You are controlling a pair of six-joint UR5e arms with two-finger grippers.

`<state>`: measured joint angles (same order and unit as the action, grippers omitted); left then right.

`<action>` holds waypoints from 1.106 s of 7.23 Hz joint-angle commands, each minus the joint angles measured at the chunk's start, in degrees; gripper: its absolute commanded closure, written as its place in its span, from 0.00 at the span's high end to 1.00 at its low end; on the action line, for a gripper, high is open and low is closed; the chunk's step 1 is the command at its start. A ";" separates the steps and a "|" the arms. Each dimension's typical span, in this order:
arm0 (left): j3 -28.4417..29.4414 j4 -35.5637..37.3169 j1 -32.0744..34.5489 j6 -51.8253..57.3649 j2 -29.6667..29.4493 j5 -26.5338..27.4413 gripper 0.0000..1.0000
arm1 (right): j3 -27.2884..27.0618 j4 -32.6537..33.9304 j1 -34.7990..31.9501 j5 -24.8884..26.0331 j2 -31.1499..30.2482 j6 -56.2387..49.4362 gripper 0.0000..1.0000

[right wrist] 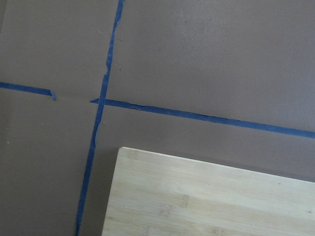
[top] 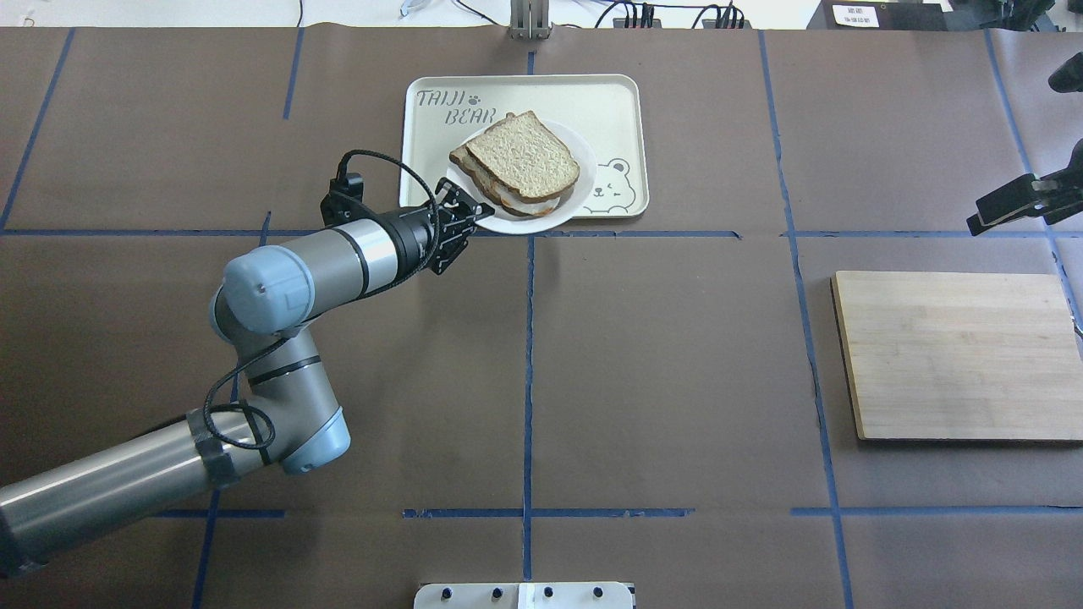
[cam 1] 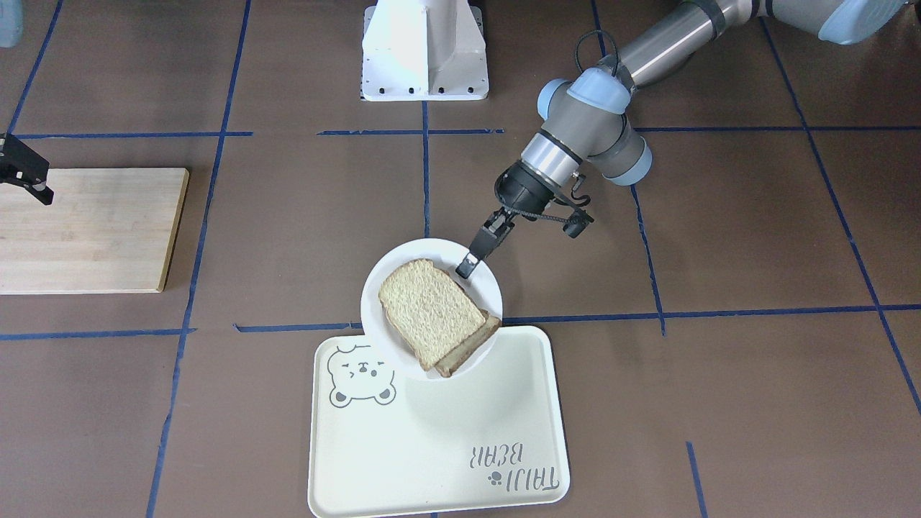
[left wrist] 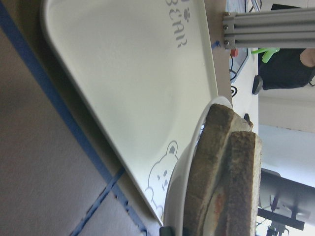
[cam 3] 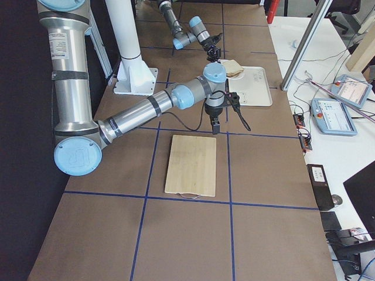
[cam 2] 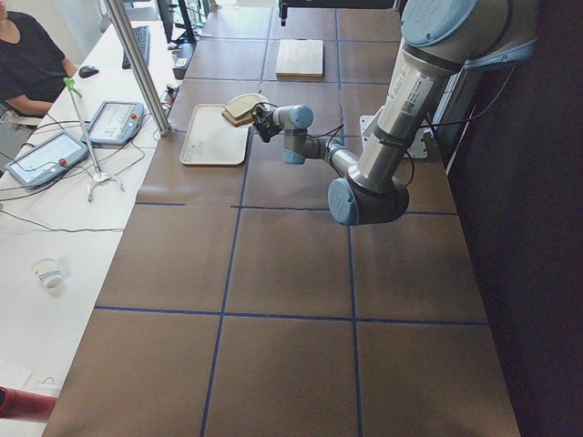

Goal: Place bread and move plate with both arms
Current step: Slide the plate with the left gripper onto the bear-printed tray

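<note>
My left gripper should keep hold of the white plate and move it about 9 cm across, farther over the bear tray (cam 1: 432, 446) (left wrist: 133, 83), and about 4 cm down before letting go, because most of the plate sticks out past the tray's edge.
The white plate (cam 1: 424, 250) carries the pale tan bread (cam 1: 428, 309) stacked on a darker toast slice (cam 1: 471, 349). My left gripper (cam 1: 466, 270) is shut on the plate's rim and holds it just above the near edge of the bear tray (cam 1: 432, 446). Overhead, the left gripper (top: 481, 211) pinches the plate (top: 516, 224) under the bread (top: 523, 156). The left wrist view shows the plate rim (left wrist: 192, 162) and the stack's edge (left wrist: 231, 172). My right gripper (top: 986, 222) hovers beyond the board's far edge; I cannot tell if it is open.
A wooden cutting board (top: 956, 355) lies on the robot's right, also seen in the right wrist view (right wrist: 211, 196). The white pedestal (cam 1: 424, 50) stands at the robot's base. The plate casts a shadow on the tray (top: 609, 110). Blue tape lines cross the brown table.
</note>
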<state>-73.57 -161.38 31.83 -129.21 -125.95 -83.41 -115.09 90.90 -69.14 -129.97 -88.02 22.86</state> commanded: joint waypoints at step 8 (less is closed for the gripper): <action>24.27 1.67 4.11 1.47 -14.06 -2.26 1.00 | 4.86 0.60 -15.32 -4.59 -10.41 -23.12 1.00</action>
<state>-49.18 -160.40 35.59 -130.31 -140.08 -84.02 -111.26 91.53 -83.69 -134.46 -98.21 -0.18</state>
